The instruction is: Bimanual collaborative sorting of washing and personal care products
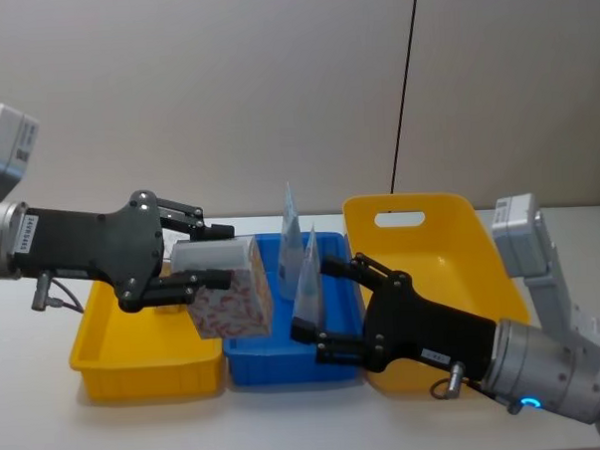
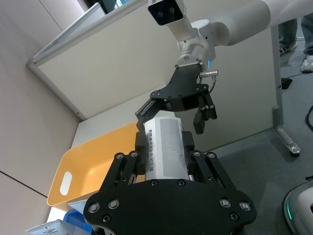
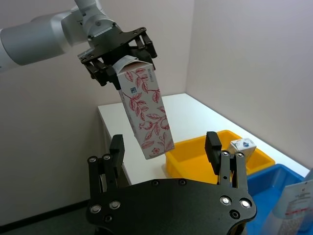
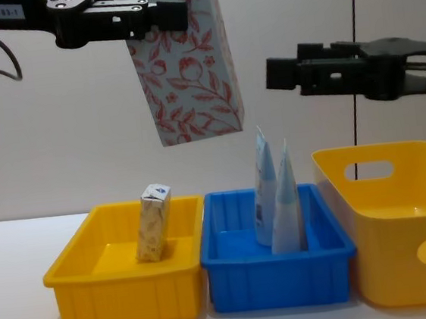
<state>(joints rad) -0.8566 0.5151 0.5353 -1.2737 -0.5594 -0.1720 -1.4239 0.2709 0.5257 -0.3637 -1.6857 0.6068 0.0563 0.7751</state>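
Observation:
My right gripper takes hold of the white carton by its free lower end (image 1: 246,309) (image 4: 200,120) next, since my left gripper's fingers already cover the carton's upper end.
My left gripper (image 1: 220,254) is shut on a white carton with a red leaf print (image 1: 228,293), held tilted in the air above the seam between the small yellow bin (image 1: 97,368) and the blue bin (image 1: 286,370). The same carton (image 4: 185,71) hangs high in the chest view. My right gripper (image 4: 284,72) is open with nothing in it, level with the carton and a little to its right, not touching it. Two pale pouches (image 4: 262,188) (image 4: 284,201) stand in the blue bin. A small beige-print carton (image 4: 153,223) stands in the small yellow bin.
A large yellow bin with a handle slot (image 1: 449,218) sits to the right of the blue bin. All three bins stand side by side on the white table (image 1: 29,416), with a plain wall behind.

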